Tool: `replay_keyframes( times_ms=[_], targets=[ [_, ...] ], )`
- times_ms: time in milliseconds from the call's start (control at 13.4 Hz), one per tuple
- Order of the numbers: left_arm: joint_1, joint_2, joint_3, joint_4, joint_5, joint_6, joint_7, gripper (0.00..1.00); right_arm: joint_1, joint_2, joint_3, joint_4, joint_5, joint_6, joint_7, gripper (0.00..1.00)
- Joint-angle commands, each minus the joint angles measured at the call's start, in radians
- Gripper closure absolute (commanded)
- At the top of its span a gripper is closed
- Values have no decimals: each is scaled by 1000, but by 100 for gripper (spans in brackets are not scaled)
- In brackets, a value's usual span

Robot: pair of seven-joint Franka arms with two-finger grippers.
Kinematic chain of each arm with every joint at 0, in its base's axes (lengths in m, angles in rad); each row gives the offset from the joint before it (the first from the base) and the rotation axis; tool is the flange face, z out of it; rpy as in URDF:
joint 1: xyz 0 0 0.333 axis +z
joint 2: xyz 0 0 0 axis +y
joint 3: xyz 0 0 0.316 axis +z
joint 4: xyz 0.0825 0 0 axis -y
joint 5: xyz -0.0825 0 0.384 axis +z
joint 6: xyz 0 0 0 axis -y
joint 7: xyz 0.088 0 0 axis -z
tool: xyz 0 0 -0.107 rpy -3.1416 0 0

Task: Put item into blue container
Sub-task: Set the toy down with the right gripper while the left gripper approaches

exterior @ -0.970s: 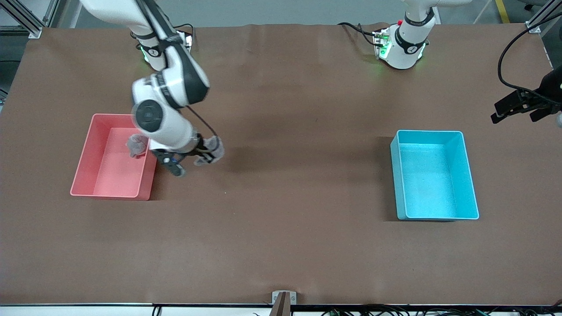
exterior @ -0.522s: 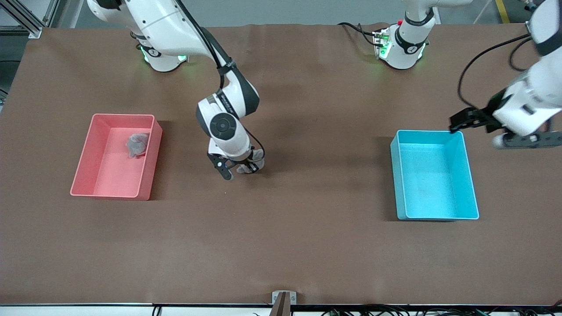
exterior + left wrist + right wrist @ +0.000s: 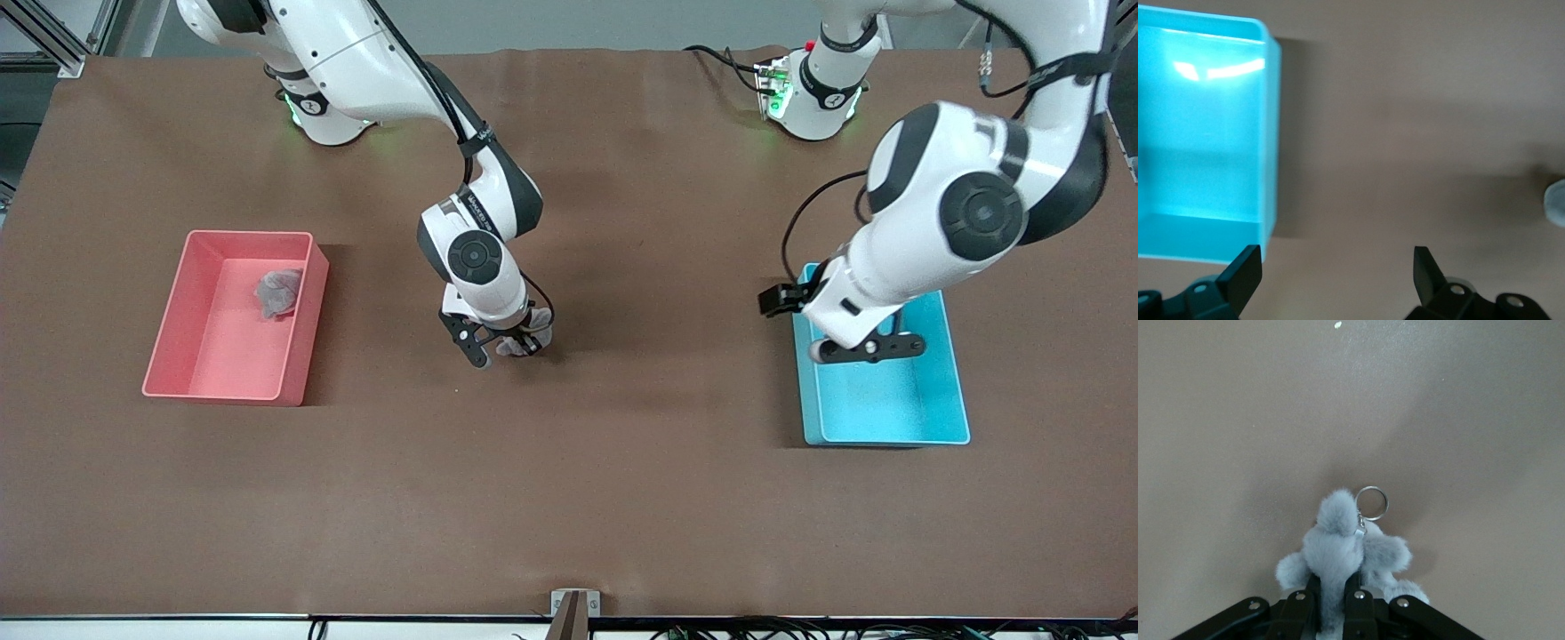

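Note:
The grey plush toy in my right gripper is low on the brown mat and would lie there, so I should open my right gripper now.
A small grey plush toy [image 3: 526, 341] with a metal key ring [image 3: 1372, 503] is pinched in my right gripper [image 3: 503, 345], which is shut on it low over the middle of the table. In the right wrist view the plush toy [image 3: 1338, 550] bulges out between the right gripper's [image 3: 1331, 603] black fingers. The blue container [image 3: 889, 404] stands toward the left arm's end of the table with nothing visible in it. My left gripper [image 3: 869, 347] hangs open over the container's wall on the table's middle side. In the left wrist view the left gripper [image 3: 1336, 267] straddles bare table beside the blue container [image 3: 1270, 133].
A pink bin [image 3: 213, 360] stands toward the right arm's end of the table, with a second grey plush toy [image 3: 278, 292] lying in it. A brown mat [image 3: 622, 498] covers the table between the two bins.
My right arm carried the plush toy from beside the pink bin toward the table's middle. My left arm swung in from the table's end to over the blue container.

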Motion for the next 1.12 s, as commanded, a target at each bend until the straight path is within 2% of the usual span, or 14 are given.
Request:
replay_keyframes(
  times_ms=[0, 75, 149, 373, 597, 821, 1045],
  targets=[
    [-37, 40, -12, 6, -4, 64, -83, 0, 12, 20, -13, 9, -5, 11, 22, 75],
    [-51, 54, -12, 4, -2, 98, -116, 0, 10, 20, -13, 9, -5, 11, 22, 45],
    [-63, 68, -12, 3, -2, 130, -136, 0, 10, 18, -14, 11, -5, 11, 22, 2],
    [-101, 108, -12, -8, -1, 202, -176, 0, -19, 1, -18, 41, -5, -14, 2, 0],
    [-157, 148, -12, -17, 10, 275, -237, 0, -80, -54, -18, 89, -38, -179, -93, 0],
    [-219, 181, -12, -10, 45, 289, -307, 0, -195, -182, -18, 72, -40, -377, -367, 0],
    [-296, 229, -12, 0, 41, 373, -416, 0, -345, -348, -19, -66, -43, -417, -698, 0]
  ],
)
